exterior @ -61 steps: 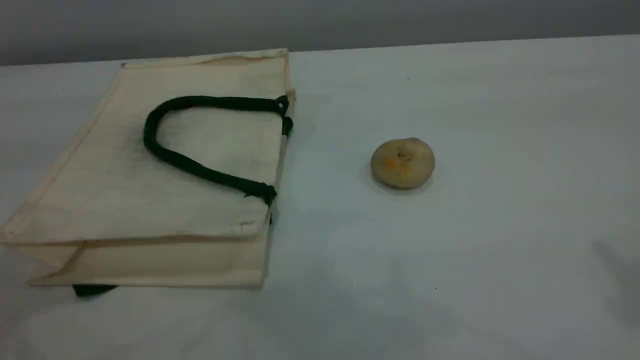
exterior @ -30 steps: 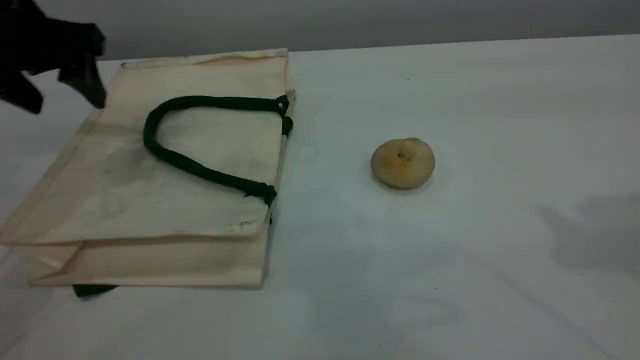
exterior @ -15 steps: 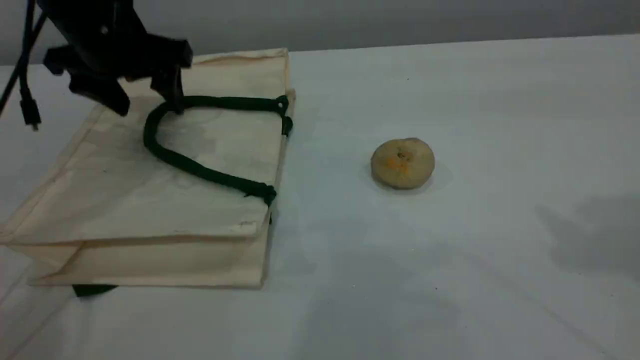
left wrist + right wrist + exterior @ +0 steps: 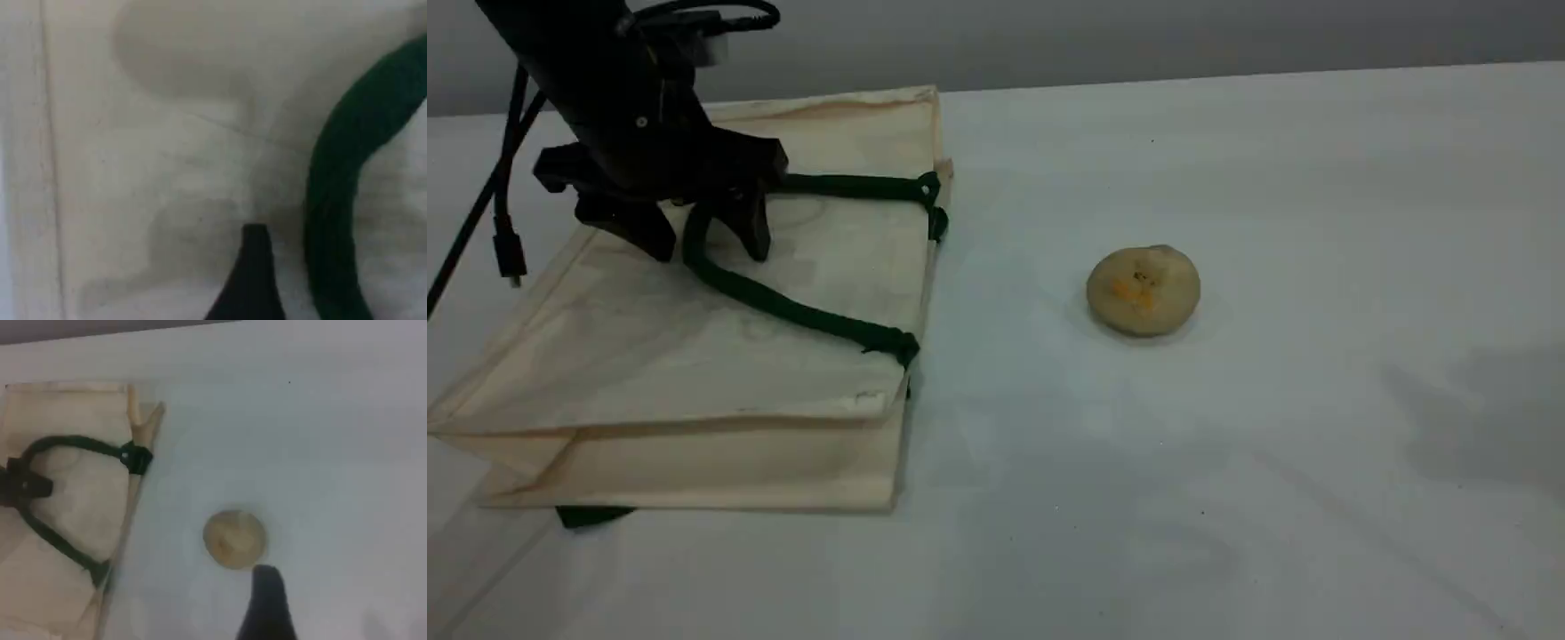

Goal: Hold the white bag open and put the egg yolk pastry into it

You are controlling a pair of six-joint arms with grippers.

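Note:
Next, my left gripper grabs the handle's bend (image 4: 697, 247) to hold the bag open, since the bag's cloth (image 4: 656, 341) lies flat while the rope handle stands proud.
The white bag (image 4: 694, 364) lies flat on the table at the left, mouth toward the right. One green rope handle (image 4: 800, 311) curls across its upper side. My left gripper (image 4: 704, 240) is open, its two fingers set down on either side of the handle's bend. In the left wrist view one fingertip (image 4: 251, 267) hovers over the cloth (image 4: 133, 167) beside the handle (image 4: 333, 200). The egg yolk pastry (image 4: 1144, 291) sits alone to the right of the bag. In the right wrist view one fingertip (image 4: 267, 593) hangs just short of the pastry (image 4: 233, 539); its jaw gap is hidden.
A black cable (image 4: 507, 249) dangles from the left arm beside the bag's far left corner. The second handle (image 4: 591, 515) pokes out under the bag's near edge. The white table (image 4: 1316, 489) carries a soft shadow at the right.
The left arm came in from the upper left and moved right and down onto the bag, ending astride the handle's bend. Bag and pastry have not moved.

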